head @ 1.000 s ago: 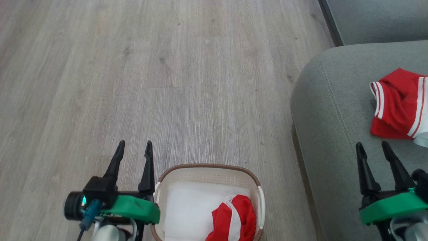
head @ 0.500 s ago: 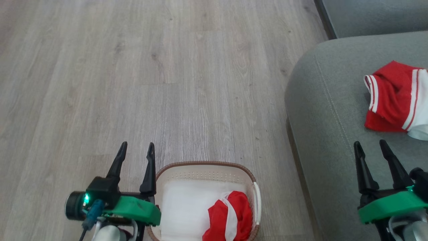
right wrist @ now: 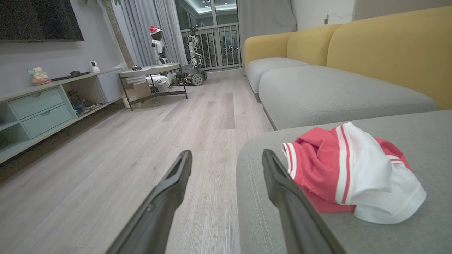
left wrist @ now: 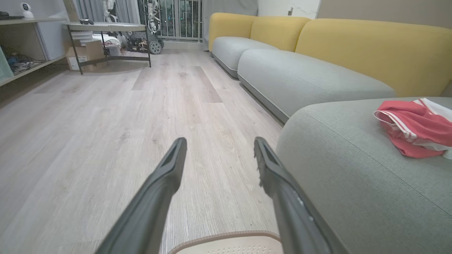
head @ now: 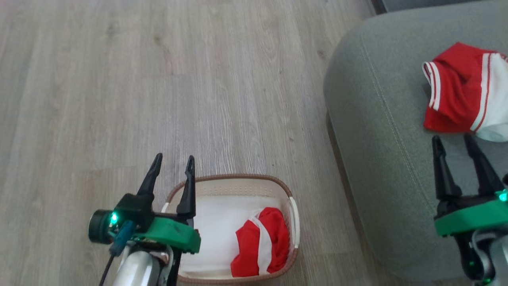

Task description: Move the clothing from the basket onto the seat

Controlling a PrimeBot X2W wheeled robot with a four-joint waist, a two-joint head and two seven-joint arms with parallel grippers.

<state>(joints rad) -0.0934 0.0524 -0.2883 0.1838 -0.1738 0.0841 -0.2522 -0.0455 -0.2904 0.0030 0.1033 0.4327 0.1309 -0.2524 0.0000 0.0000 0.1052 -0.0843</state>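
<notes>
The left gripper grabs the red garment bunched against the basket's side point(head: 289, 217) next, by the garment's white trim point(head: 255, 217) on the side facing the open liner.
A cream basket point(head: 232, 180) with a brown rim stands on the floor at the bottom of the head view; its rim point(left wrist: 226, 237) also shows in the left wrist view. A crumpled red garment with a white stripe point(head: 260, 246) lies in its right half on a white liner. Another red-and-white garment point(head: 460, 93) point(right wrist: 349, 174) point(left wrist: 413, 127) rests on the grey-green seat point(head: 381, 131) point(right wrist: 406, 233) at right. My left gripper point(head: 174, 163) point(left wrist: 219, 143) hovers open over the basket's left rim, holding nothing. Above the seat my right gripper point(head: 454, 142) point(right wrist: 226, 157) stands open, just short of the garment there.
Pale wood floor point(head: 158, 79) stretches ahead and left. Further grey cushions with yellow backs point(right wrist: 339, 88) continue beyond the seat. A low cabinet point(right wrist: 42, 109) and a metal-legged table point(right wrist: 152, 76) stand far off along the left wall.
The whole head view has shifted, so the camera moved: basket and seat now sit higher and slightly further left in it. Both grippers stay open but have shifted a little, the left one also moving down.
</notes>
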